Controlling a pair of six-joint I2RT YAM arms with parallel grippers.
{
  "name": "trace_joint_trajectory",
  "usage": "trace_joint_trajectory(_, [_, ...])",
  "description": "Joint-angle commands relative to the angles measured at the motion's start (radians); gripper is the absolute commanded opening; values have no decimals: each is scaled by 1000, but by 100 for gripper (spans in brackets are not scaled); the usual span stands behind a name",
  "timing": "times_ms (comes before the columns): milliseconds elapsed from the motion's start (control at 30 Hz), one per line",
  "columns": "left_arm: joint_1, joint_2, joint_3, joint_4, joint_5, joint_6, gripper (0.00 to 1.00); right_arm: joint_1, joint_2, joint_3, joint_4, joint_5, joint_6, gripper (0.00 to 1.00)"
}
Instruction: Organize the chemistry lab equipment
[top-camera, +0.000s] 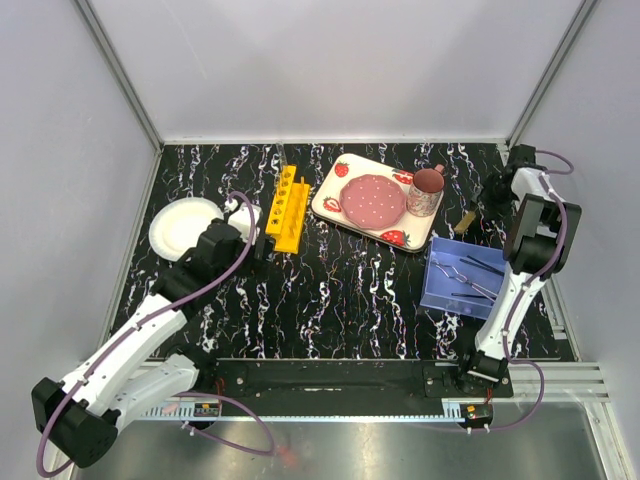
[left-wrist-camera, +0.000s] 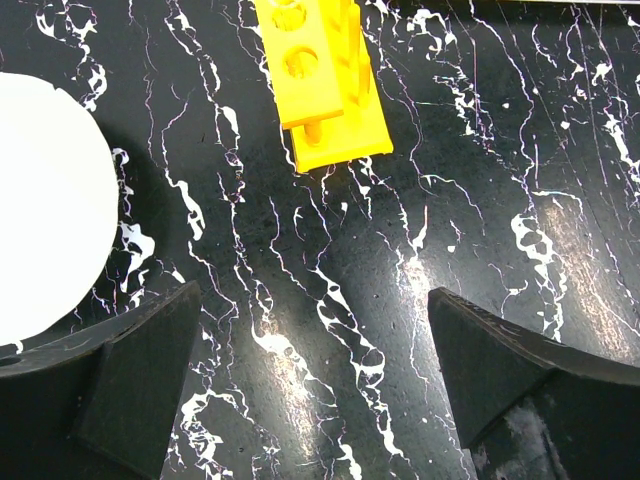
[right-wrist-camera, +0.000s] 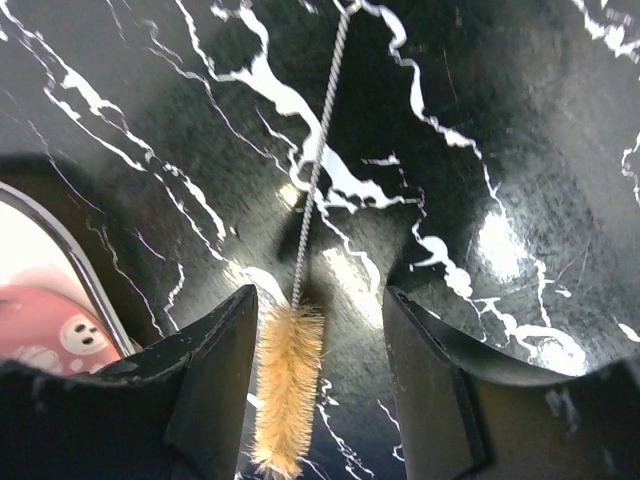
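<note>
I need to close my right gripper on the brush now. Its fingers are low at the table where bristles meet wire (top-camera: 473, 211) and have the brush between them, so they would catch it.
A test-tube brush with tan bristles (right-wrist-camera: 288, 380) and a twisted wire handle (right-wrist-camera: 320, 170) lies on the black marbled table. My right gripper (right-wrist-camera: 320, 390) is open, with the bristles between its fingers nearer the left one; from above it (top-camera: 485, 200) is at the far right next to the brush (top-camera: 465, 220). The yellow holed rack (top-camera: 290, 208) stands left of centre. My left gripper (left-wrist-camera: 315, 380) is open and empty just short of the rack's near end (left-wrist-camera: 325, 80). Silvery forceps (top-camera: 462, 275) and thin black rods (top-camera: 482, 262) lie in a blue tray (top-camera: 445, 300). I see a clear glass tube at the rack's far end, but no wooden clamp.
The strawberry-print tray (top-camera: 400, 238) with a pink dotted plate (top-camera: 375, 200) and the pink cup (top-camera: 427, 190) sits at the centre back; its corner shows in the right wrist view (right-wrist-camera: 45, 330). A white plate (top-camera: 185, 228) lies left of the rack and shows in the left wrist view (left-wrist-camera: 40, 200).
</note>
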Motion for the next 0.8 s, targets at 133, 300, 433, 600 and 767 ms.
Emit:
trace_joint_trajectory(133, [4, 9, 3, 29, -27, 12, 99, 39, 53, 46, 26, 92, 38, 42])
trace_joint_trajectory(300, [4, 13, 5, 29, -24, 12, 99, 37, 44, 49, 30, 95, 38, 16])
trace_joint_trajectory(433, [4, 10, 5, 28, -27, 12, 99, 31, -4, 54, 64, 89, 13, 0])
trace_joint_trajectory(600, [4, -4, 5, 28, -31, 11, 99, 17, -185, 19, 199, 76, -60, 0])
trace_joint_trajectory(767, [4, -40, 2, 31, -44, 8, 99, 17, -405, -65, 276, 11, -240, 0])
